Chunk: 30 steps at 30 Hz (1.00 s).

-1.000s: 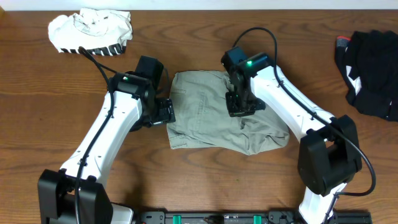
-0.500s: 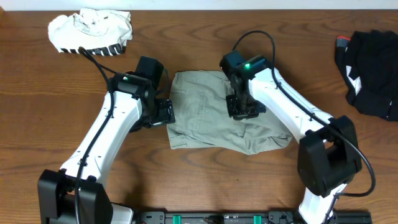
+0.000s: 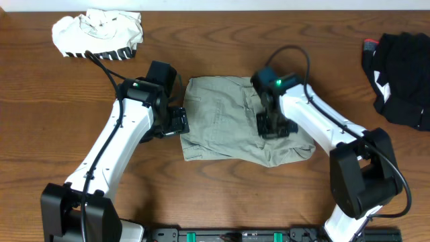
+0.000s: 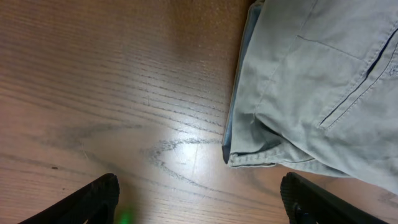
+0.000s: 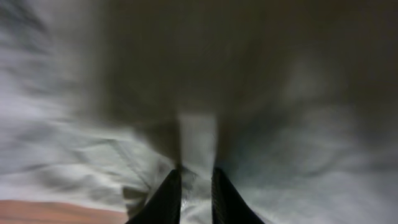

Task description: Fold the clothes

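Observation:
My left gripper grabs the shorts' waistband at their edge beside it next, to fold that end of the shorts over the rest.
The khaki-grey shorts (image 3: pixel 222 121) lie folded in the middle of the table. My right gripper (image 3: pixel 273 126) is down on their right half, shut on a pinch of the khaki cloth (image 5: pixel 198 149), which fills the blurred right wrist view. My left gripper (image 3: pixel 176 123) is open at the shorts' left edge, high above the wood. In the left wrist view its two fingers (image 4: pixel 199 199) stand wide apart with bare table between them, and the shorts' waistband lies just ahead to the right.
A white garment with black stripes (image 3: pixel 97 33) lies crumpled at the back left. A black garment (image 3: pixel 403 67) lies at the right edge. Both arms reach in from the front edge.
My right gripper has moved right and a little back toward me across the shorts, and has come down lower. The left arm has not moved.

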### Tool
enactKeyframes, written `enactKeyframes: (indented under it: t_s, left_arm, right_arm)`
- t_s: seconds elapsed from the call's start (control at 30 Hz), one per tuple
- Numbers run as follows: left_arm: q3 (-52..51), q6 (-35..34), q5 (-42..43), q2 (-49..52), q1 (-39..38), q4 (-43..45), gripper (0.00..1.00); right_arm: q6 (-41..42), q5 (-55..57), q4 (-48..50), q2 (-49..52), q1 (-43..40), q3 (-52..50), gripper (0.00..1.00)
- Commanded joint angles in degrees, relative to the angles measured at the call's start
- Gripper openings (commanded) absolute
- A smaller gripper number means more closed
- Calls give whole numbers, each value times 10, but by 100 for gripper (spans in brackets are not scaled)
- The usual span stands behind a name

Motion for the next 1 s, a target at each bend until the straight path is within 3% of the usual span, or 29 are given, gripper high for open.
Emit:
enactKeyframes:
  t_s: [0.0,0.17,0.23,0.37,0.47,0.77,0.97]
  left_arm:
    - [1,8,1,2,3,-1,86]
    - [1,26,2,2,3,15,86]
    - [1,42,11,2,4,28,86]
    - [1,64,47,9,19,68,86]
    - [1,80,68,32,37,90,86]
    - [1,162,258,169,80,154,86]
    - [1,163,295,219,80,203,86]
  right_arm:
    - [19,-14,12,-2,1,-15,19]
    - [23,32,-31,-27,0,28,18]
    - [23,62,-61,-54,0,61,26]
    - [-4,57,-101,-107,-10,115,99]
    - [-10,47,-129,-140,-23,137,99]
    - [-33,24,-162,-202,-38,137,99]
    - [-34,24,-168,-203,-38,137,99]
